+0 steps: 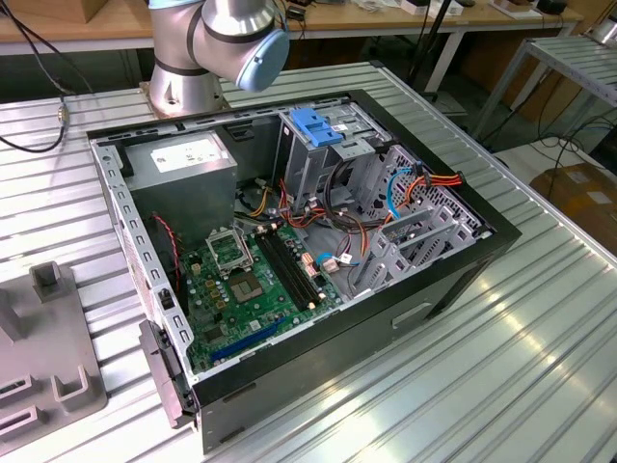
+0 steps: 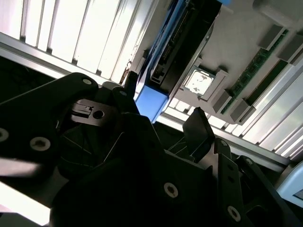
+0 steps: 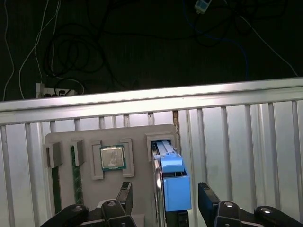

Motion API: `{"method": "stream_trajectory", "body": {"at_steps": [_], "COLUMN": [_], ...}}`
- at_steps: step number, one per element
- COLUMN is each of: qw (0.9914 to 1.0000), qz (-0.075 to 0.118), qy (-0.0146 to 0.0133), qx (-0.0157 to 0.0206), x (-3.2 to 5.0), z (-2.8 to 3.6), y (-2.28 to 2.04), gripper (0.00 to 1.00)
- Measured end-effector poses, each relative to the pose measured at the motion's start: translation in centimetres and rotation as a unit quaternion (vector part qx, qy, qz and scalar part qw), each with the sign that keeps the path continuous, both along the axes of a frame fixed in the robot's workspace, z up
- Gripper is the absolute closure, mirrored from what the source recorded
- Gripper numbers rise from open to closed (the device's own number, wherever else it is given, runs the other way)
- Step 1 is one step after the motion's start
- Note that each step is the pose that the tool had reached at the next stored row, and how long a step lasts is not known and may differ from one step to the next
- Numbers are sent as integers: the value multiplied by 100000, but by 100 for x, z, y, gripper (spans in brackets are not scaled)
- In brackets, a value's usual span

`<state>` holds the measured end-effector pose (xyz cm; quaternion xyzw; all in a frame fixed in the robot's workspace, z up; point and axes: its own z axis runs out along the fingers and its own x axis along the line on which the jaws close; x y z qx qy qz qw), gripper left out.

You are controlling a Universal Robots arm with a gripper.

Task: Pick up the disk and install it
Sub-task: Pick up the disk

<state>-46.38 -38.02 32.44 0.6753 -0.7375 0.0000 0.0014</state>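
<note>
My gripper should next grab the disk across its blue middle section [image 3: 177, 193], where both sides are free, because the holder's slot closes around the disk's end.
In both wrist views the disk [image 3: 173, 187] [image 2: 152, 101] stands on edge in a slot of a grey holder plate [image 3: 61, 142], its blue carrier rail facing the camera. My gripper [image 3: 165, 201] [image 2: 163, 106] is open and straddles the disk. One dark fingertip [image 3: 124, 194] and the other [image 3: 208, 198] stand on either side, each with a gap to the disk. In the exterior view the open computer case [image 1: 453, 280] lies on the table, with a silver drive cage [image 1: 304, 164] at its back.
The holder plate also carries a processor chip [image 3: 112, 157] [image 2: 196, 81] and a green memory stick [image 3: 75, 184]. A blue bracket [image 1: 318, 125] tops the drive cage, beside a grey power supply [image 1: 183, 164]. The arm's base [image 1: 212, 48] rises behind the case.
</note>
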Motion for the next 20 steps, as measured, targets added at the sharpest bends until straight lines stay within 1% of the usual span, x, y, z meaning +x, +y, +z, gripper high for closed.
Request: {"method": "stream_trajectory", "body": {"at_steps": [2, 4, 9, 12, 18, 20], "qw": [100000, 100000, 100000, 100000, 100000, 100000], "qz": [-5, 1, 5, 13, 9, 10], "qy": [-12, 11, 6, 1, 4, 28], "qx": [7, -6, -1, -1, 0, 1], "x": [-8, -15, -42, -46, -52, -54], "z": [-3, -9, -49, -100, -229, -251], "y": [6, 24, 59, 69, 82, 84], "gripper": [34, 34, 34, 34, 34, 34]}}
